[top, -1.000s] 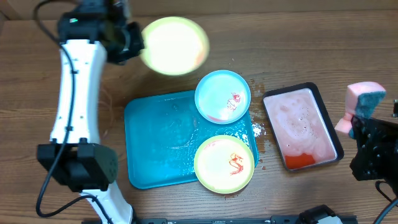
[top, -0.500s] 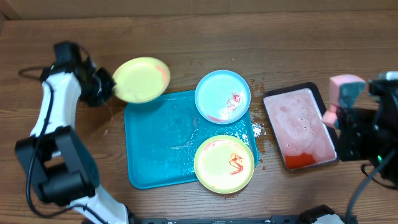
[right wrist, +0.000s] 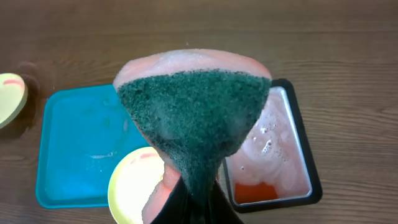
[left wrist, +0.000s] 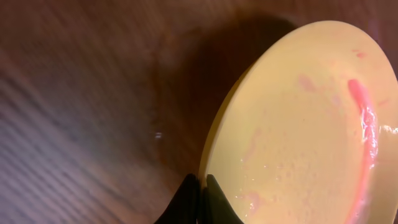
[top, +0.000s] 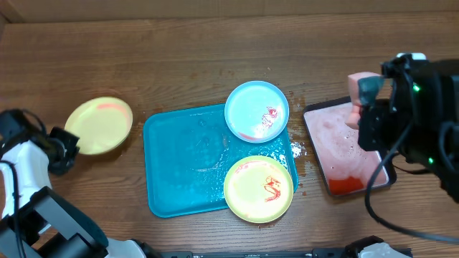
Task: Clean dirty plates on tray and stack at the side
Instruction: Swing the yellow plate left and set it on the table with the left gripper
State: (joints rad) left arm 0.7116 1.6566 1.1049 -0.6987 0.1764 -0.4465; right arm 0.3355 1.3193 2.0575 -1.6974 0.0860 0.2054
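I need to keep holding the pale yellow plate with my left gripper. The plate hangs tilted above its shadow, so it would drop onto the wood if I opened now.
My left gripper (top: 66,145) is shut on the rim of a pale yellow plate (top: 99,125), holding it low over the bare wood left of the turquoise tray (top: 179,172). In the left wrist view that plate (left wrist: 305,124) shows faint pink smears, and my gripper (left wrist: 202,186) pinches its edge. A light blue plate (top: 257,110) with red sauce overlaps the tray's back right corner. A yellow plate (top: 258,188) with a red squiggle sits on its front right corner. My right gripper (right wrist: 199,196) is shut on a pink-and-green sponge (right wrist: 196,118), above the small tray's back edge (top: 362,89).
A black-rimmed small tray (top: 348,147) with pinkish soapy water and an orange patch stands right of the turquoise tray. Water drops lie between the two trays. Bare wood stretches along the back and the far left.
My left arm has swung the yellow plate from behind the tray down to the left of it. My right arm has carried the sponge leftward toward the small tray.
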